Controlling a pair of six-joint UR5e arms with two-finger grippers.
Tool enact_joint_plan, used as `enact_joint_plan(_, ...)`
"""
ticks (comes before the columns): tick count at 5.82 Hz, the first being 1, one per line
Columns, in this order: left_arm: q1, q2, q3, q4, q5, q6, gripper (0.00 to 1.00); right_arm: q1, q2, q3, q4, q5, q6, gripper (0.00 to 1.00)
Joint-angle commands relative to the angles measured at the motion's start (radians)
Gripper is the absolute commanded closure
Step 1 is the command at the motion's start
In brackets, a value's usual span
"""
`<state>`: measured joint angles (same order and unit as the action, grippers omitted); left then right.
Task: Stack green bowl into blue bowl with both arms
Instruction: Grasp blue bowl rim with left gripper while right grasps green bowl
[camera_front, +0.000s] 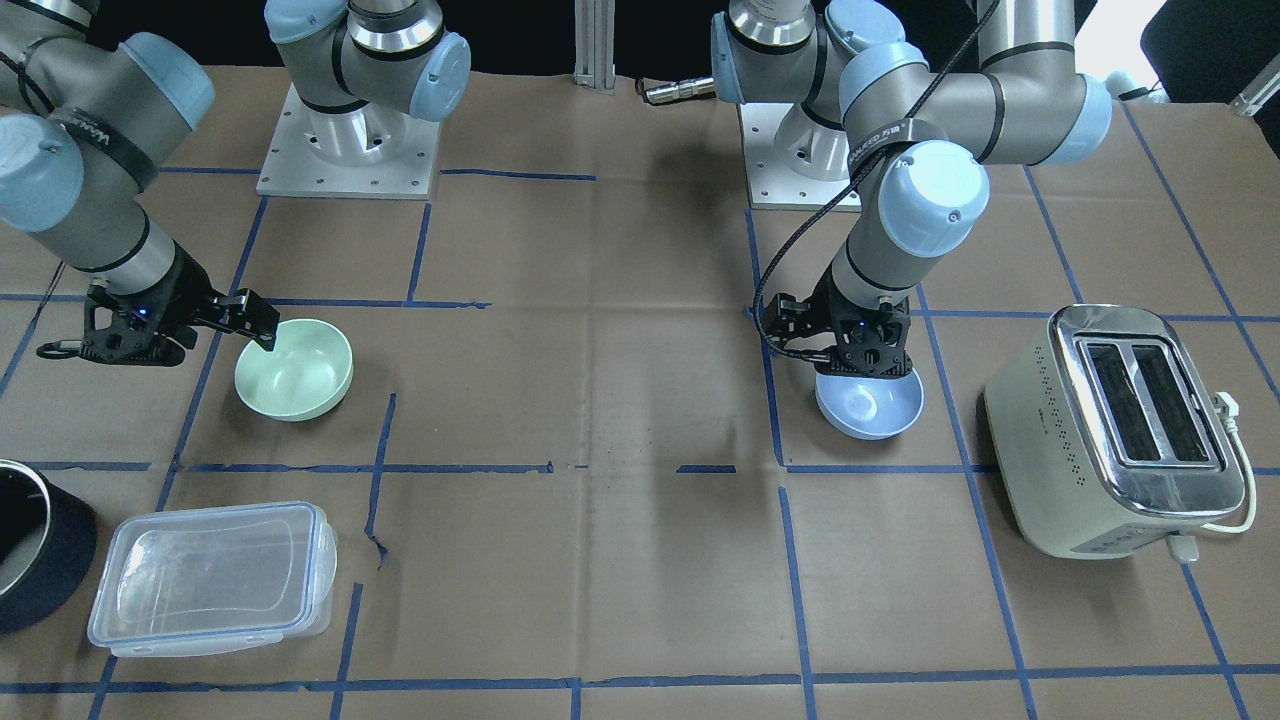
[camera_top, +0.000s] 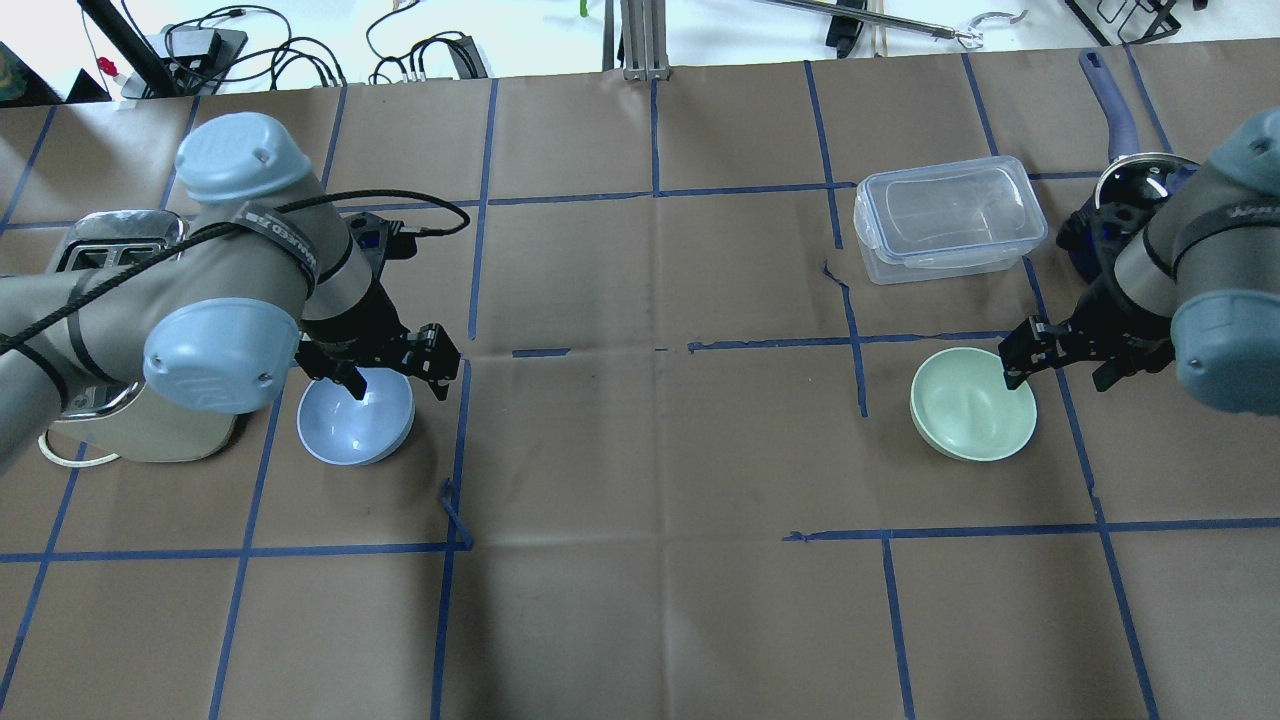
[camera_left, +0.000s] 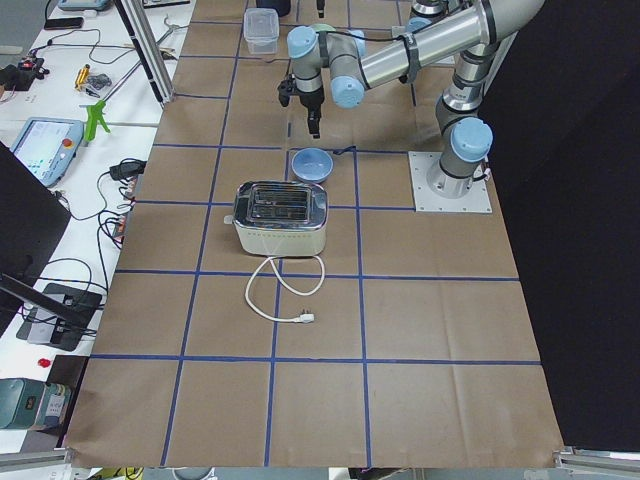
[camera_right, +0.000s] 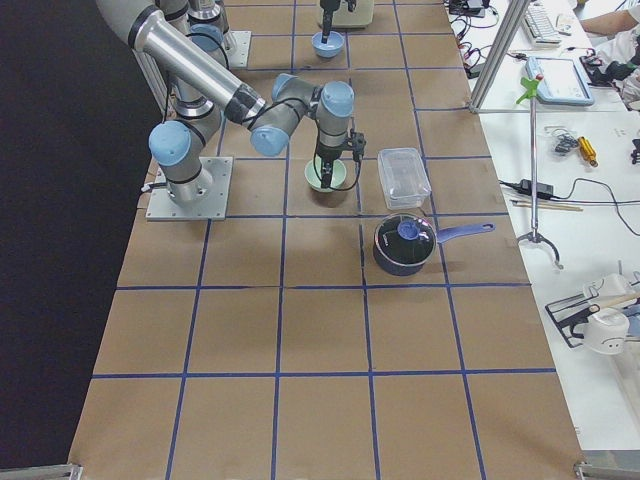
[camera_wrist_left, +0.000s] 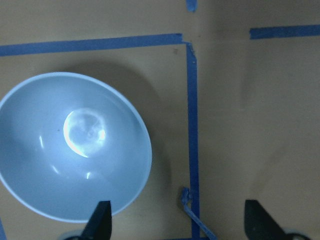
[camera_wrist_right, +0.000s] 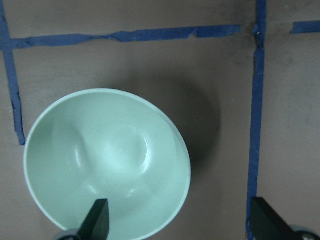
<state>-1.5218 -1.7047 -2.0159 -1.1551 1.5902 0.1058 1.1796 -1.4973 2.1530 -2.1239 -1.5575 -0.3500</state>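
The green bowl goes inside the blue bowl afterwards, so I should next grab the blue bowl by its rim (camera_wrist_left: 131, 201) with my left gripper to bring it over.
The blue bowl (camera_front: 870, 408) stands upright on the paper-covered table, next to the toaster; it also shows in the overhead view (camera_top: 355, 422). My left gripper (camera_top: 395, 368) is open over its rim. In the left wrist view one fingertip (camera_wrist_left: 102, 220) is over the bowl's inside (camera_wrist_left: 70, 150) and the other is outside it. The green bowl (camera_front: 293, 370) stands upright on the other side, also seen from overhead (camera_top: 972, 405). My right gripper (camera_top: 1060, 365) is open over its rim the same way, with one fingertip (camera_wrist_right: 97, 220) over the bowl (camera_wrist_right: 107, 165).
A cream and chrome toaster (camera_front: 1110, 430) with a loose cord stands beside the blue bowl. A clear lidded container (camera_top: 950, 215) and a dark pot (camera_top: 1130, 180) stand beyond the green bowl. Blue tape lines cross the brown table between the bowls.
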Motion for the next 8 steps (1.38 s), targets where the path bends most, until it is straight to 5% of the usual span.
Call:
enact_joint_plan(1,-0.001,-0.091,-0.030,0.084,0.090,-0.001,0.08,0.000,0.038,0.068,-0.062,-0.003,0.000,0.00)
enact_joint_plan(2,-0.001,-0.101,-0.029,0.092,0.089,-0.005,0.11,0.000,0.037,0.067,-0.065,-0.003,0.006,0.40)
enact_joint_plan(3,-0.001,-0.107,-0.026,0.100,0.089,0.000,0.29,0.000,0.037,0.058,-0.065,-0.003,0.011,0.79)
enact_joint_plan(4,-0.001,-0.113,-0.017,0.101,0.089,0.003,0.80,0.000,0.037,0.039,-0.064,-0.004,0.013,0.92)
enact_joint_plan(5,0.000,-0.110,-0.014,0.106,0.089,0.005,1.00,0.000,0.035,0.016,-0.061,-0.007,0.013,0.92)
enact_joint_plan(7,-0.024,-0.090,0.015,0.115,0.083,-0.011,1.00,0.005,0.020,-0.078,0.032,-0.026,0.022,0.92)
enact_joint_plan(8,-0.064,-0.102,0.064,0.098,0.088,-0.023,1.00,0.017,0.020,-0.210,0.202,-0.015,0.022,0.92)
